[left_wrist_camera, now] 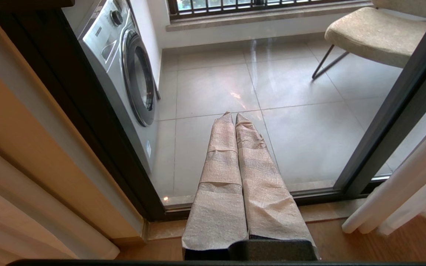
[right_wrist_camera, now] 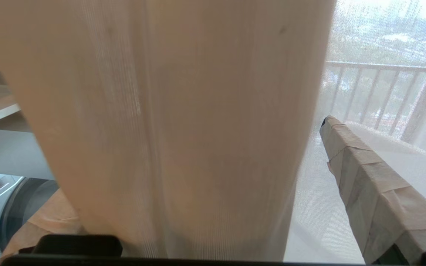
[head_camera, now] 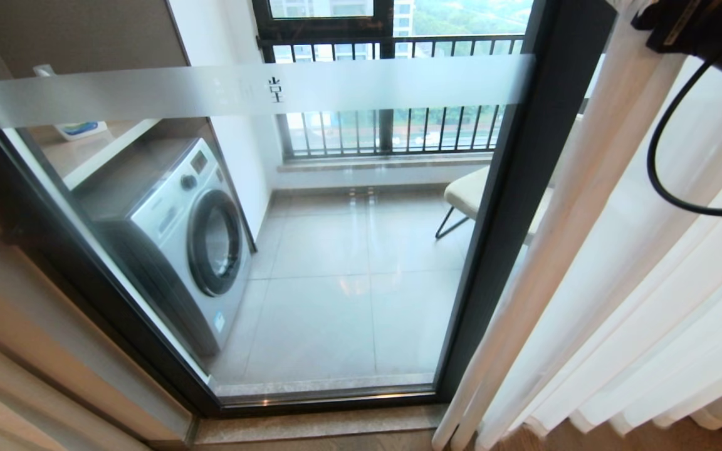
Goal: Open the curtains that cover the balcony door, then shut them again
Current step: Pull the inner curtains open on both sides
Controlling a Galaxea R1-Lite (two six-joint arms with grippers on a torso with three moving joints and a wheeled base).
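I should close my right gripper on the beige fold, as my fingers reach past both its edges, one behind the fold and one beside white sheer.
The balcony door (head_camera: 348, 250) stands uncovered across the middle, with a frosted band (head_camera: 248, 88) over its glass and a dark frame post (head_camera: 524, 207) on the right. The curtains (head_camera: 637, 294) hang bunched to the right of that post, sheer white with a beige edge fold. My right arm (head_camera: 706, 31) reaches into them high up. My right gripper (right_wrist_camera: 183, 155) is open, and a thick beige curtain fold (right_wrist_camera: 183, 111) hangs between its taped fingers (right_wrist_camera: 364, 177). My left gripper (left_wrist_camera: 234, 115) is shut and empty, low down, pointing at the glass.
Behind the glass are a washing machine (head_camera: 185, 238), a padded chair (head_camera: 467, 191), a tiled floor and a railed window (head_camera: 392, 131). Beige pleats (head_camera: 16, 388) hang left of the door. A black cable (head_camera: 655, 169) loops from my right arm. Wooden floor lies below the curtains.
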